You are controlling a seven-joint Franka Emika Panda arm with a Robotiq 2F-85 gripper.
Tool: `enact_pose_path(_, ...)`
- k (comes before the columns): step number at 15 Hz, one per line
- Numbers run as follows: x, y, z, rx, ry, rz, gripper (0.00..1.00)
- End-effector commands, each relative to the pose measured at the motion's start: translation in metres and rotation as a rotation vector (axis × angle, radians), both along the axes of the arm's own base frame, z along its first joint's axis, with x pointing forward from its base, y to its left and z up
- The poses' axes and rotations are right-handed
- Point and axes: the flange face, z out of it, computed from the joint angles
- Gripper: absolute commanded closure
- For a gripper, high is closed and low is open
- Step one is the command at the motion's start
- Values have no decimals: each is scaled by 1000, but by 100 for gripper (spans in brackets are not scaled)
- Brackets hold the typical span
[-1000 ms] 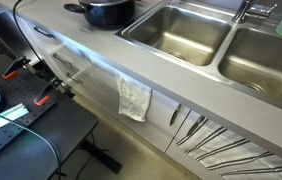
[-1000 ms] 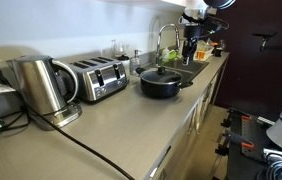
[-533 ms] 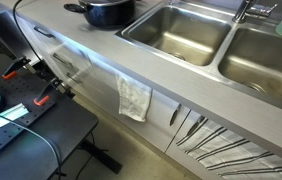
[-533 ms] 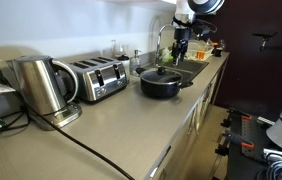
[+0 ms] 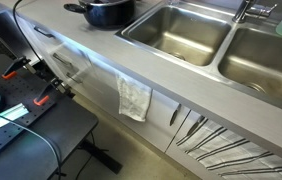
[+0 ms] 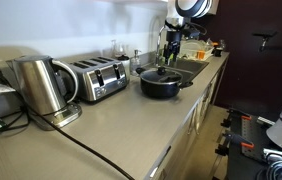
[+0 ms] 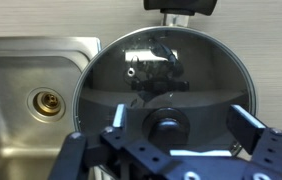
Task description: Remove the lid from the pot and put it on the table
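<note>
My gripper should move about 5 cm outward and lower about 3 cm first, then close on the black knob. The knob looks low below my gripper's open fingers, so closing now would miss it.
The dark pot [image 6: 161, 83] stands on the light-grey table [image 6: 131, 130] beside the sinks; it also shows in an exterior view [image 5: 108, 12]. The glass lid [image 7: 161, 75] with its shiny rim lies on the pot and fills the wrist view. Its dark knob [image 7: 167, 126] sits lower than my fingers. My gripper [image 7: 178, 124] hangs directly above the lid, open, with both fingers still higher than the knob and a clear gap to it. In an exterior view the gripper [image 6: 168, 55] is just over the pot.
A steel sink basin [image 7: 26, 95] lies right beside the pot; two basins show in an exterior view [image 5: 176, 32]. A toaster [image 6: 99, 78] and a kettle [image 6: 41, 88] stand farther along the table. A cloth [image 5: 134, 98] hangs off the front edge.
The arm has swung from over the sink and tap toward the pot and come down, so the gripper now hangs over the lid. Pot and lid have not moved.
</note>
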Motion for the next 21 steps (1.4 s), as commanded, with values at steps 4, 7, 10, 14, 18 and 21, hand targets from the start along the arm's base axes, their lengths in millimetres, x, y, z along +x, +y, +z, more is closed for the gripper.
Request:
enact_pose_path(4, 39, -9, -15, 11, 18, -6, 0)
enact_pose_path(7, 47, -10, -22, 10, 27, -7, 0)
enact_pose_path(10, 52, -10, -28, 10, 36, -5, 11)
enact_pose_path(14, 55, -9, -34, 8, 41, -1, 48)
enact_pose_path(18, 56, -5, -32, 12, 38, 5, 75)
enact_pose_path(21, 53, -2, -28, 12, 30, 17, 75)
